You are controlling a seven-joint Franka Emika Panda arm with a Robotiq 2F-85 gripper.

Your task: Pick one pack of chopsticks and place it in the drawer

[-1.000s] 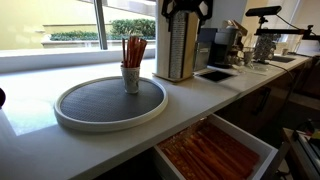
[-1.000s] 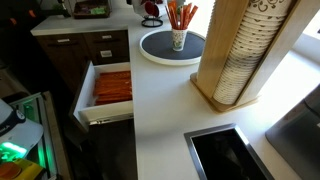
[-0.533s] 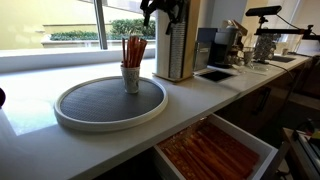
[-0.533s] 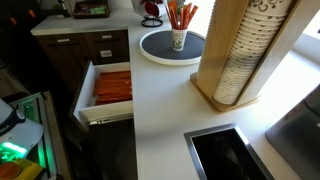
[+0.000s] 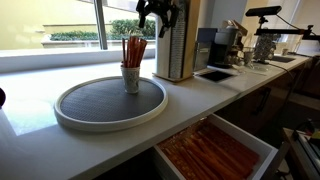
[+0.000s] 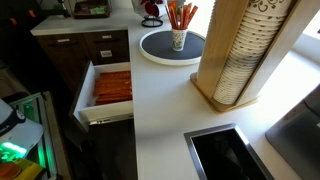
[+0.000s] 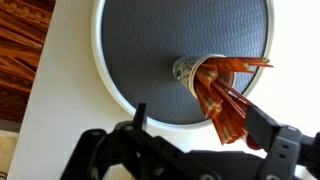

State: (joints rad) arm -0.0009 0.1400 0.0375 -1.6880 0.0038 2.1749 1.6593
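Note:
The gripper grabs the tip of one pack of chopsticks above the cup next, to pull it out lengthwise and bring it down into the drawer (image 5: 262, 150).
Several red-orange packs of chopsticks (image 5: 133, 49) stand upright in a small pale cup (image 5: 131, 79) on the round grey tray (image 5: 105, 103). They also show in an exterior view (image 6: 181, 14) and in the wrist view (image 7: 226, 96). The drawer (image 5: 262, 150) stands pulled out below the counter, with a white rim and an orange-brown inside; it also shows in an exterior view (image 6: 84, 92) and at the left edge of the wrist view (image 7: 14, 40). My gripper (image 5: 152, 9) hangs high above the counter, to the right of the cup. In the wrist view the gripper (image 7: 200, 118) is open and empty, with the chopsticks' tips beyond its jaws.
A tall stack holder of paper cups (image 6: 236, 55) stands on the white counter beside the tray, also in an exterior view (image 5: 177, 45). A sink (image 6: 226, 156) is set into the counter. Coffee machines (image 5: 228, 42) stand further along. A window runs behind.
My gripper has moved left along the top of the exterior view, closer to above the cup. The chopsticks, cup and drawer have not moved.

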